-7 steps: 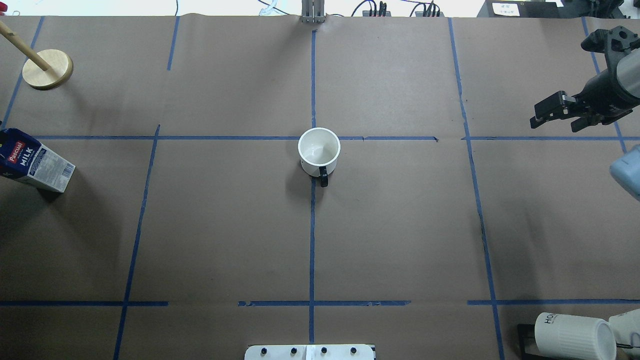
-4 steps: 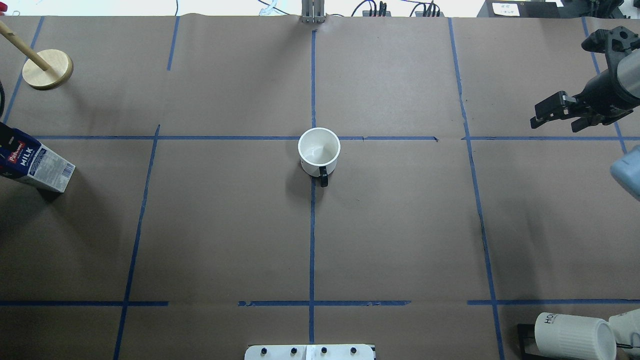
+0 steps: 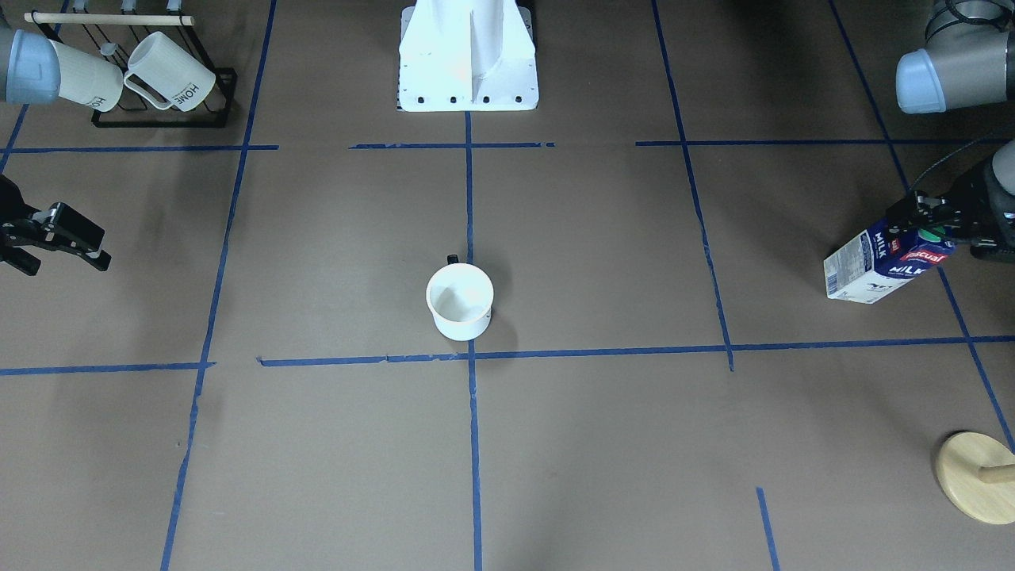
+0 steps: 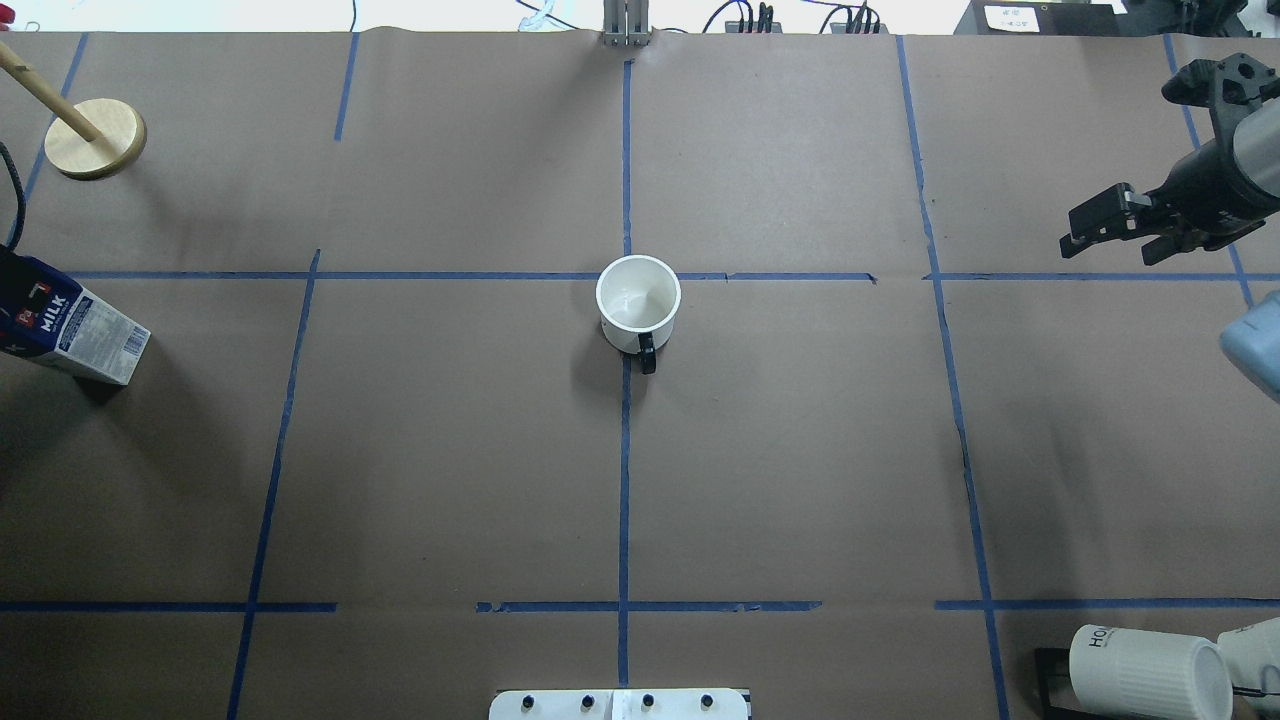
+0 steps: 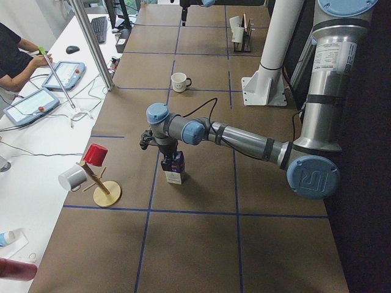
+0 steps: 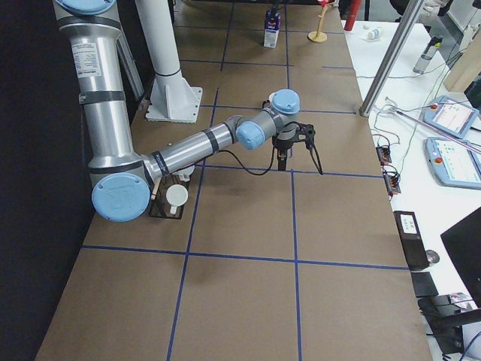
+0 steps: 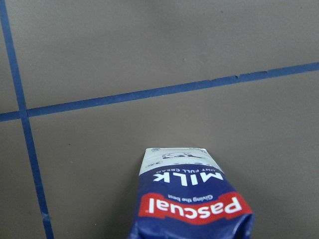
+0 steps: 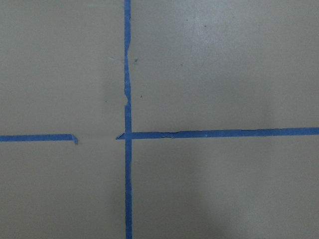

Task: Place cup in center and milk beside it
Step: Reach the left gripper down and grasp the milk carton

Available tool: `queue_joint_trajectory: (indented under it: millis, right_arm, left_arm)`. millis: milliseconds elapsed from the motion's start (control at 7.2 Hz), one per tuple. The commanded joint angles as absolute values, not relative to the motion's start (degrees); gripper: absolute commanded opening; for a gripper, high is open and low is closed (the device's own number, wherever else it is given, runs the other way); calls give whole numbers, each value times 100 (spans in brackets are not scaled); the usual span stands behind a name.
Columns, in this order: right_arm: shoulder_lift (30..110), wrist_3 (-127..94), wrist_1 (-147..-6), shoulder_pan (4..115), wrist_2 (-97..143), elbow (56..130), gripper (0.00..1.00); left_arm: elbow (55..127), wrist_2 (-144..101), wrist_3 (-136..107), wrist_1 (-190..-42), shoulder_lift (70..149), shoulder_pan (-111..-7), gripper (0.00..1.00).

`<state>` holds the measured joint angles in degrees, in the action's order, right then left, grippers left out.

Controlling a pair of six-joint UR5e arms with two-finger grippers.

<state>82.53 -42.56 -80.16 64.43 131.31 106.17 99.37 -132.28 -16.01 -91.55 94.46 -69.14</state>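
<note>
My left gripper grabs the milk carton by its gable top [image 3: 930,234] next, to place the milk beside the cup [image 3: 459,300].
The white cup [image 4: 638,298] stands upright at the center tape crossing [image 4: 626,276], its dark handle toward the robot; it also shows in the front view [image 3: 460,300]. The milk [image 4: 78,330] stands upright at the table's far left, also in the front view [image 3: 882,266] and close below the left wrist camera [image 7: 192,199]. My left gripper [image 3: 934,220] is open right over the carton's top, by the green cap. My right gripper [image 4: 1128,232] is open and empty, held above the far right of the table.
A wooden mug tree [image 4: 95,138] stands at the far left corner. A black rack with ribbed "HOME" mugs [image 3: 158,79] sits near the robot's right. The white robot base [image 3: 468,55] is at the middle of the near edge.
My left gripper has come in over the milk's top, hiding more of its red label. The carton and cup have not moved. The right arm shifted only slightly.
</note>
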Motion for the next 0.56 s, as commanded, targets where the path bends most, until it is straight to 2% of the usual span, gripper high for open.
queue_joint_trajectory:
  millis: [0, 139, 417]
  right_arm:
    - [8244, -4280, -8016, 6442, 13140, 10617, 100]
    - [8244, -4289, -8016, 6434, 13140, 10617, 100]
    - [8262, -4263, -8016, 6451, 13166, 10670, 100]
  left_arm:
    - [10115, -13219, -1643, -9202, 9466, -6908, 7]
    - [10473, -13201, -1878, -9202, 9466, -6917, 4]
    - [11177, -13227, -3699, -9088, 10068, -6839, 4]
